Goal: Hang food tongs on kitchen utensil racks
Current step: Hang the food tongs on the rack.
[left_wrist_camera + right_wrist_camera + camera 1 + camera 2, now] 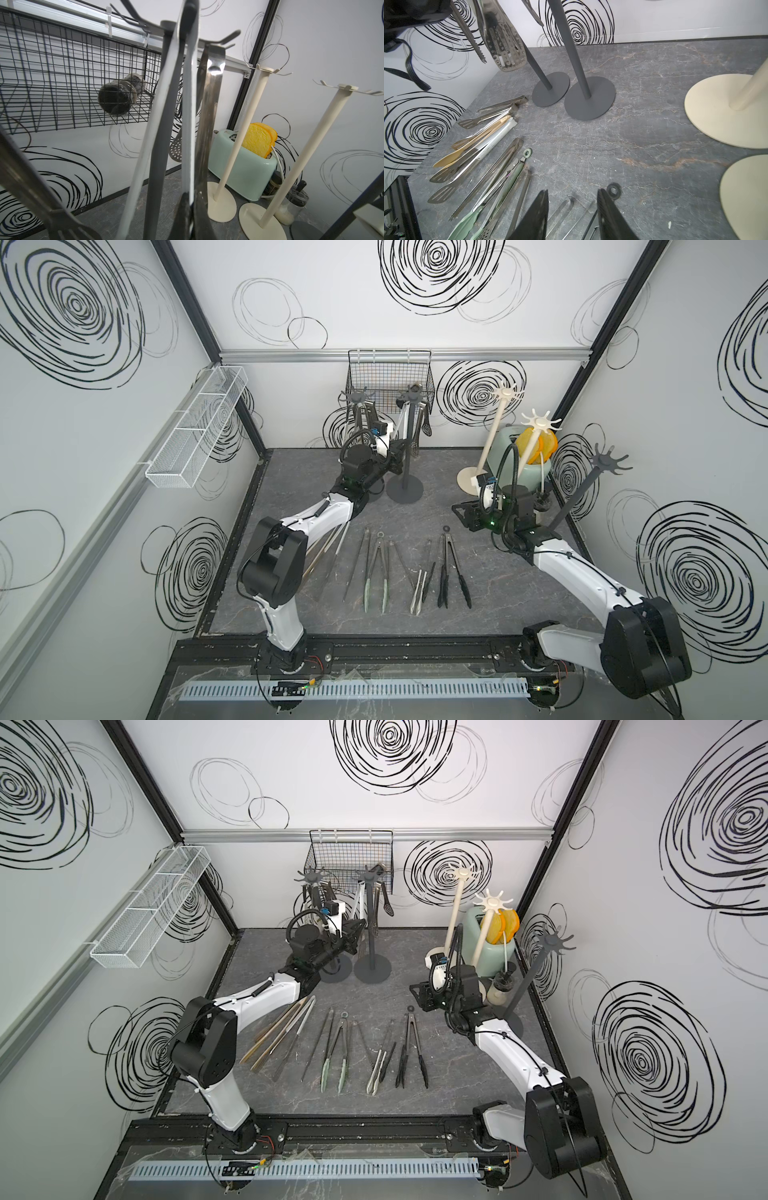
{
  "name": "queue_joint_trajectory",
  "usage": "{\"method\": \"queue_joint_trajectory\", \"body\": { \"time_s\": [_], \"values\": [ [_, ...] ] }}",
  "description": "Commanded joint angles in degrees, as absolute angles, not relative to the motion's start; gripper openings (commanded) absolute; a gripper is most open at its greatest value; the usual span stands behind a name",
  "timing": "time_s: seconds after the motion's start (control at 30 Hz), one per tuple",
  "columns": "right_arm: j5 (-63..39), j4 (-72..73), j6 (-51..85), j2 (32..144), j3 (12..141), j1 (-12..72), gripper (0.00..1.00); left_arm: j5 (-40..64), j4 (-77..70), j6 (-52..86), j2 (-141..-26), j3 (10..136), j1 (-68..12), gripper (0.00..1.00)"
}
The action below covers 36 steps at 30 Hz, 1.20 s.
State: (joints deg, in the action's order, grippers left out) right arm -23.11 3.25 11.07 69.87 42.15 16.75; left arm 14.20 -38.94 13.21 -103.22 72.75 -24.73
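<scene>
I will release the tongs with my left gripper, because the tongs' hinge end (pixel 190 8) sits down over a hook of the dark grey rack.
My left gripper (pixel 191 192) is shut on one arm of white-and-steel food tongs (pixel 188 104), held upright against the dark grey utensil rack (pixel 409 439). Their hinge end is up among the rack's hooks (pixel 228 36); whether it rests on one I cannot tell. Steel tongs (pixel 209 93) hang from that rack. A second dark rack (pixel 357 398) beside it also carries tongs. Several more tongs (pixel 376 568) lie in a row on the table, with others (pixel 286 1031) near the left arm. My right gripper (pixel 572 190) is open and empty, low over the row beside a black ring (pixel 613 190).
Two cream racks (pixel 507 393) (pixel 540 423) stand at the back right in front of a mint toaster (pixel 245 172) with bread. A third dark rack (pixel 609 460) stands by the right wall. A black wire basket (pixel 390 377) hangs behind; a white mesh tray (pixel 199 427) hangs on the left wall.
</scene>
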Motion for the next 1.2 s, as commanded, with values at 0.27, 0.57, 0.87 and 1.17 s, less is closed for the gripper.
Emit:
{"method": "queue_joint_trajectory", "body": {
  "time_s": [0.27,0.57,0.87,1.17],
  "values": [
    [-23.1,2.7,10.2,69.9,41.8,16.6,0.42,15.2,-38.5,13.3,-105.4,72.8,-24.4,0.29],
    [-23.0,2.5,10.3,70.1,41.8,16.6,0.42,15.7,-38.0,13.2,-104.5,72.5,-24.4,0.3],
    [-19.2,-6.1,12.9,71.0,42.7,18.3,0.42,15.3,-37.5,14.0,-95.7,64.5,-24.8,0.38],
    [-1.1,-25.2,22.9,78.9,47.0,30.6,0.42,12.3,-36.3,15.8,-81.6,50.0,-25.8,0.42]
  ]
}}
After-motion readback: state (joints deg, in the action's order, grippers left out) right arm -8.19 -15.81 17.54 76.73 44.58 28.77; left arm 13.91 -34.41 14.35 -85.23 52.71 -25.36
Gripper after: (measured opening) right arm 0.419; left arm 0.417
